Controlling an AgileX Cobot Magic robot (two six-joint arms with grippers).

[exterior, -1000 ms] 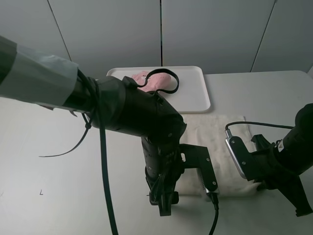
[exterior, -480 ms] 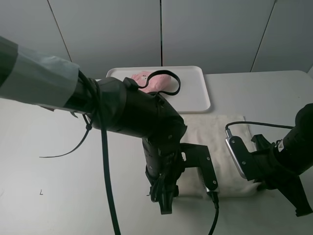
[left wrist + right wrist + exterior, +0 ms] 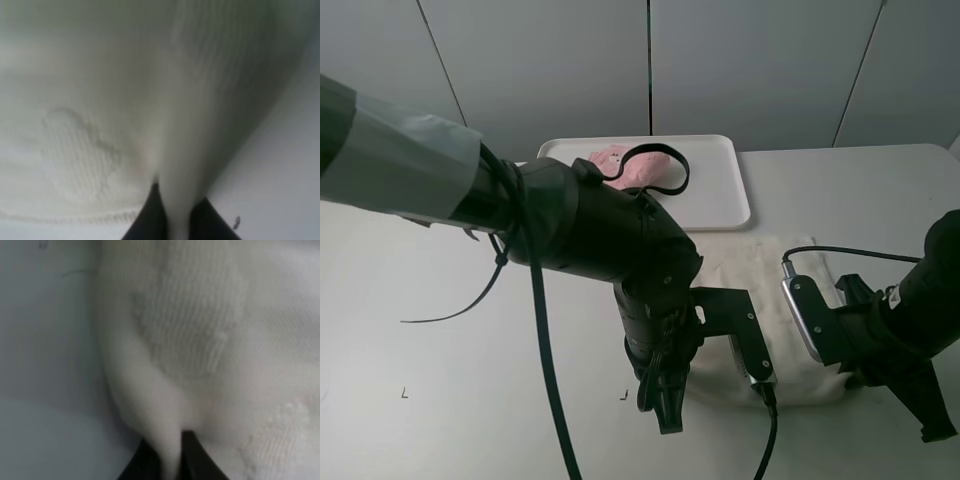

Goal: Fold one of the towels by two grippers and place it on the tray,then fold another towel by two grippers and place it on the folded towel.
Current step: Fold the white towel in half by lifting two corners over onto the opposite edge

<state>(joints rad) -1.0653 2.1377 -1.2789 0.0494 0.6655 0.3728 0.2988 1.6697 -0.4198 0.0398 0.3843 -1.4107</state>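
Observation:
My left gripper holds the cream-white towel's pinched corner at the towel's near edge. It's too early to let go: it should keep hold of that corner and first move about 14 cm across toward the towel's far edge (image 3: 760,237) and about 8 cm up.
The cream-white towel (image 3: 770,290) lies spread on the table in front of the white tray (image 3: 720,190). On the tray rests the pale pink towel (image 3: 608,158), partly hidden behind my left arm and a cable loop. At the towel's near left corner, my left gripper (image 3: 176,220) is shut on a pinched ridge of cream-white towel (image 3: 100,100). My right gripper (image 3: 171,455) is shut on a fold of the same towel (image 3: 200,330) at its near right corner. In the exterior high view both sets of fingers are partly hidden under the wrists.
The grey-wrapped left arm (image 3: 560,230) reaches across the middle and hides the towel's left part. A black cable (image 3: 535,380) hangs from it down to the front edge. Grey wall panels stand behind the tray.
My left gripper has shut on the towel's near left corner, and its wrist has shifted slightly right and toward the back. The right gripper has kept its grip and not moved.

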